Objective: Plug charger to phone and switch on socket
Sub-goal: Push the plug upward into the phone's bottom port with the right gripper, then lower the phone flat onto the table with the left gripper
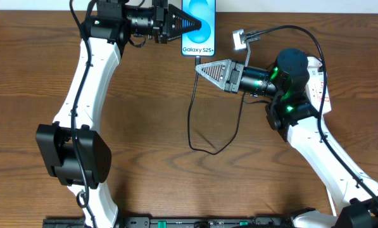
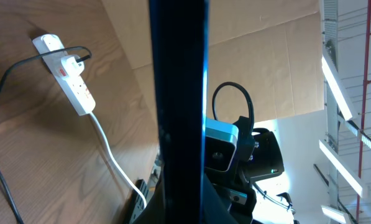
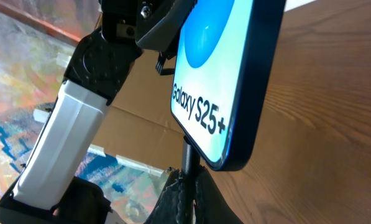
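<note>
The black connector [image 1: 197,61] is straight and flush against the phone's bottom edge [image 1: 197,56], and its tip is hidden inside, so my right gripper needs to let go of the connector.
My left gripper [image 1: 200,26] is shut on the phone [image 1: 198,48] and holds it at the table's far edge. The blue screen reads "Galaxy S25+". In the left wrist view the phone [image 2: 179,81] is a dark edge-on bar. My right gripper [image 1: 200,65] is shut on the charger's black connector [image 3: 188,155], which touches the phone's bottom edge [image 3: 235,158]. I cannot tell if it is seated. The black cable [image 1: 190,120] loops down over the table. The white socket strip [image 1: 320,82] lies partly hidden under my right arm. It shows fully in the left wrist view [image 2: 70,74].
A cardboard panel [image 2: 260,56] stands beyond the table's right edge. The strip's white cord [image 2: 110,155] runs along the wood. The cable loop [image 1: 211,151] lies at mid table between the arms.
</note>
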